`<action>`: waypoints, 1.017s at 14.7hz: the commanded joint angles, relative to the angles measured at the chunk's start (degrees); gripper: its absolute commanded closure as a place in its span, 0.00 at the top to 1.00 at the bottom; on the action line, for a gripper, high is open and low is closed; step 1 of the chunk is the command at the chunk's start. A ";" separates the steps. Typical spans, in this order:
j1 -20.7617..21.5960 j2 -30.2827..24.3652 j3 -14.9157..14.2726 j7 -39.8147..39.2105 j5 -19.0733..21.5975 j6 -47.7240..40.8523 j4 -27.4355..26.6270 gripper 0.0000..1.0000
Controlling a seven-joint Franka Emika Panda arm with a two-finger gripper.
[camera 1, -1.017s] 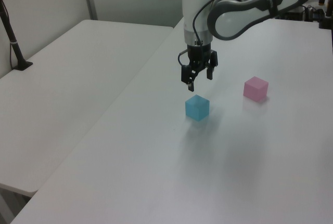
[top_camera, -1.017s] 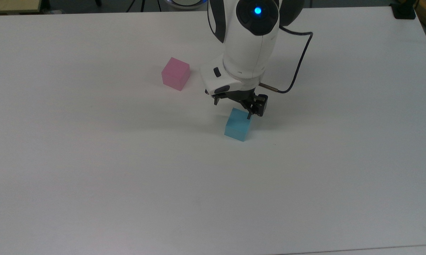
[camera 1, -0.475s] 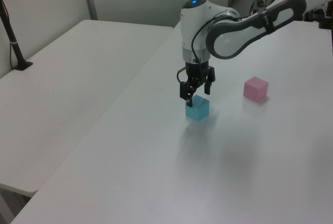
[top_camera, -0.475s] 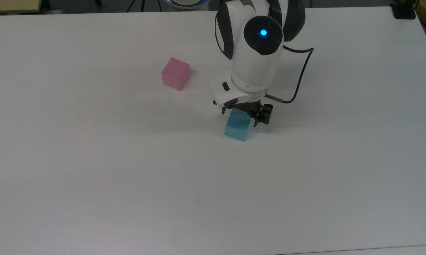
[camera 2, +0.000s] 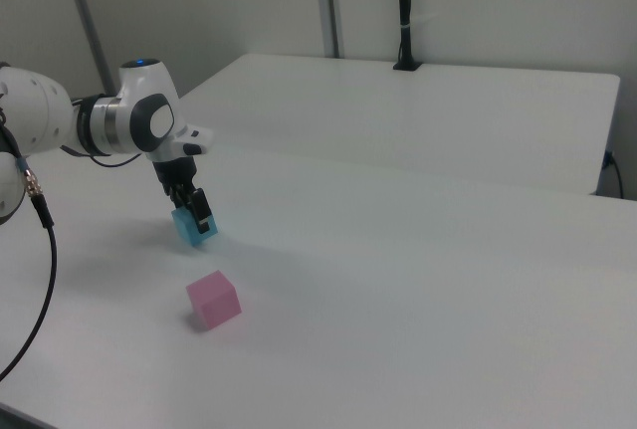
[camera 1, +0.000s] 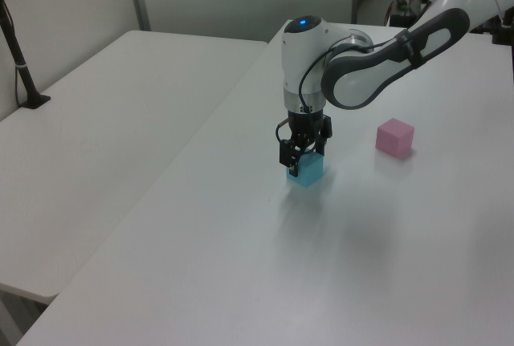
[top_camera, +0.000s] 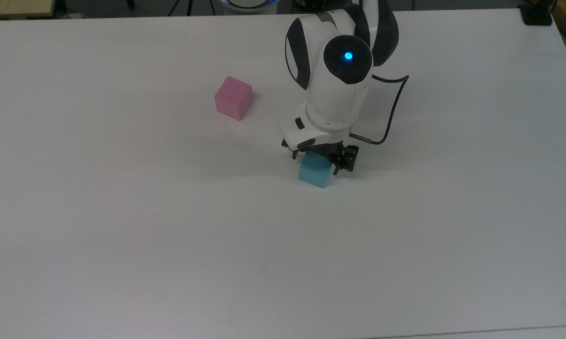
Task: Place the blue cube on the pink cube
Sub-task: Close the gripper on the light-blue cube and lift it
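Observation:
The blue cube (camera 1: 310, 174) should be stacked squarely on the pink cube (camera 1: 394, 138), so my gripper will take hold of the blue one by its opposite sides next.
The blue cube (top_camera: 313, 175) (camera 1: 310, 174) (camera 2: 185, 229) rests on the white table (top_camera: 123, 212), near the middle. My gripper (top_camera: 315, 162) (camera 1: 301, 163) (camera 2: 192, 212) is down over it, open, with one finger on each side of the cube's upper part. Whether the fingers touch its faces I cannot tell. The arm's wrist hides the cube's far top edge in the top view. The pink cube (top_camera: 233, 98) (camera 1: 394, 137) (camera 2: 214, 300) sits alone on the table, up and to the left of the blue one in the top view.
A dark cable (top_camera: 393, 108) loops off the wrist on the top view's right. A second white table (camera 1: 120, 105) adjoins on the left view's left, with a black post (camera 1: 16, 49) (camera 2: 403, 11) clamped at its far edge.
The gripper has come down from above the blue cube until its fingers straddle it. Both cubes have stayed in place.

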 commanded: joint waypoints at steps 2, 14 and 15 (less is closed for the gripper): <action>0.40 -0.23 0.07 2.61 -1.33 3.97 -1.55 0.41; -0.83 -11.37 -0.11 -5.83 -0.10 -14.09 6.17 0.19; -0.92 -12.96 -0.20 -6.79 -0.01 -16.38 7.14 0.19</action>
